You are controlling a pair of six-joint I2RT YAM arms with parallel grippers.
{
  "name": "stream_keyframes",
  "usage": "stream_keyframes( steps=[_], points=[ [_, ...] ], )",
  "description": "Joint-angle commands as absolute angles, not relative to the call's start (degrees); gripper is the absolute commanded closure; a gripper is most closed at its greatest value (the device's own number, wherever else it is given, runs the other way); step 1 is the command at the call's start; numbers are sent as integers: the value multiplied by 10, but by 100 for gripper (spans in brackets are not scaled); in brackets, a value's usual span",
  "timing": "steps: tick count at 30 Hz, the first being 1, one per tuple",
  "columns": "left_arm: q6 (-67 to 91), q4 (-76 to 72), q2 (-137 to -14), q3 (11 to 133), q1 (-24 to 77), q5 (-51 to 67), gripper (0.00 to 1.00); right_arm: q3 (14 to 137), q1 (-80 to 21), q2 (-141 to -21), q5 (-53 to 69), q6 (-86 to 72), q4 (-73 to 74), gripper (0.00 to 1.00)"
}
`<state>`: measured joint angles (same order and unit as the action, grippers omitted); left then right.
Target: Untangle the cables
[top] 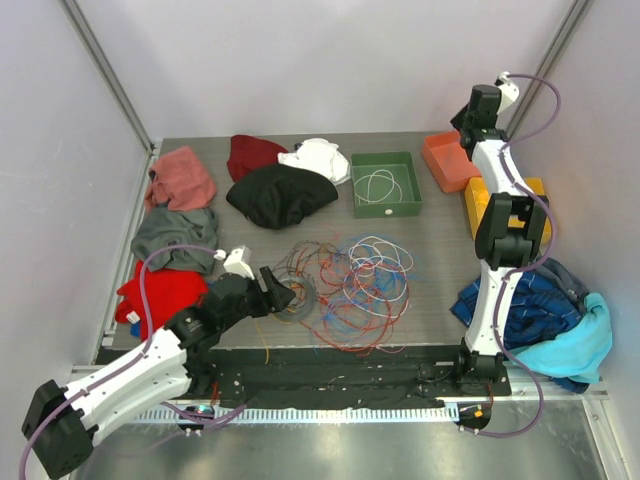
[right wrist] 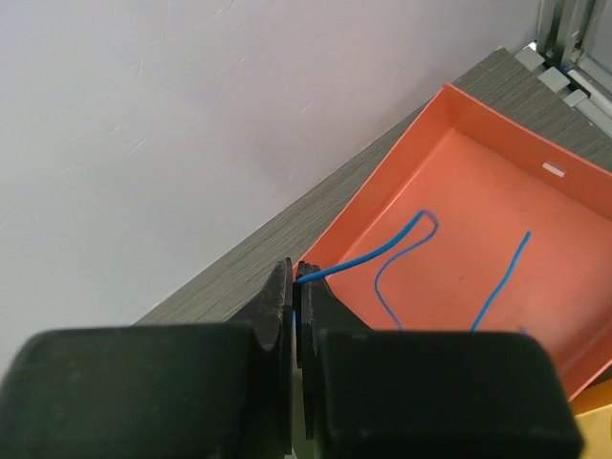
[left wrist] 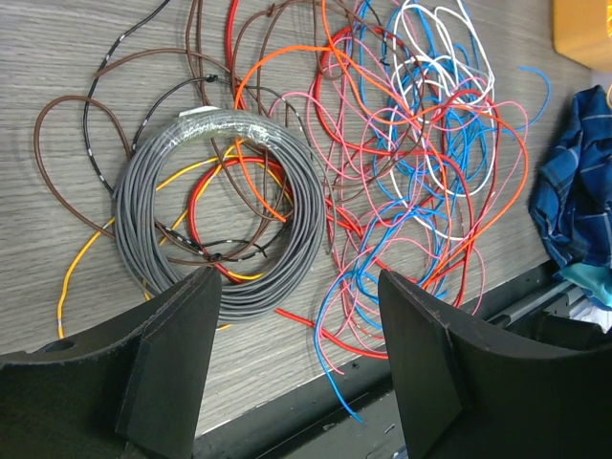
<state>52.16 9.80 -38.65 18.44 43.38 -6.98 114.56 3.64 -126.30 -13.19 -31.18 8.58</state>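
Observation:
The thin blue cable hangs inside the tray's sides and would end up in the orange tray (right wrist: 497, 220), so the robot's right gripper needs to open now.
A tangle of cables (top: 350, 285) in red, blue, white, orange, pink and brown lies near the table's front middle. In the left wrist view a coiled grey cable (left wrist: 218, 225) lies left of the loose tangle (left wrist: 411, 163). My left gripper (top: 285, 292) is open and empty at the tangle's left edge, its jaws wide apart (left wrist: 296, 359). My right gripper (top: 468, 125) is high at the back right, shut on a thin blue cable (right wrist: 382, 251) that trails into the orange tray (right wrist: 497, 220).
A green tray (top: 385, 185) holds a white cable. A yellow tray (top: 535, 205) sits behind the right arm beside the orange tray (top: 445, 160). Cloth garments lie along the left (top: 180, 180), the back (top: 280, 195) and the right front (top: 550, 310).

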Motion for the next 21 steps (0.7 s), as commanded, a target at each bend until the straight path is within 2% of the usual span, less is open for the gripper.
stream_keyframes(
  steps=[1, 5, 7, 9, 10, 13, 21],
  points=[
    [526, 55, -402, 189, 435, -62, 30, 1139, 34, -1238, -119, -320, 25, 99],
    [524, 60, -388, 185, 435, -63, 30, 1138, 43, -1247, -109, -323, 28, 99],
    [524, 64, -381, 184, 435, -67, 30, 1136, 47, -1254, -106, -327, 32, 70],
    [525, 64, -374, 180, 435, -70, 30, 1135, 51, -1256, -107, -332, 37, 46],
    [526, 64, -373, 179, 434, -70, 30, 1131, 51, -1254, -109, -335, 40, 41],
    [526, 61, -376, 181, 435, -67, 30, 1129, 51, -1240, -106, -344, 47, 36],
    [536, 57, -373, 178, 435, -50, 30, 1102, 42, -1176, -103, -383, 106, 35]
  ],
)
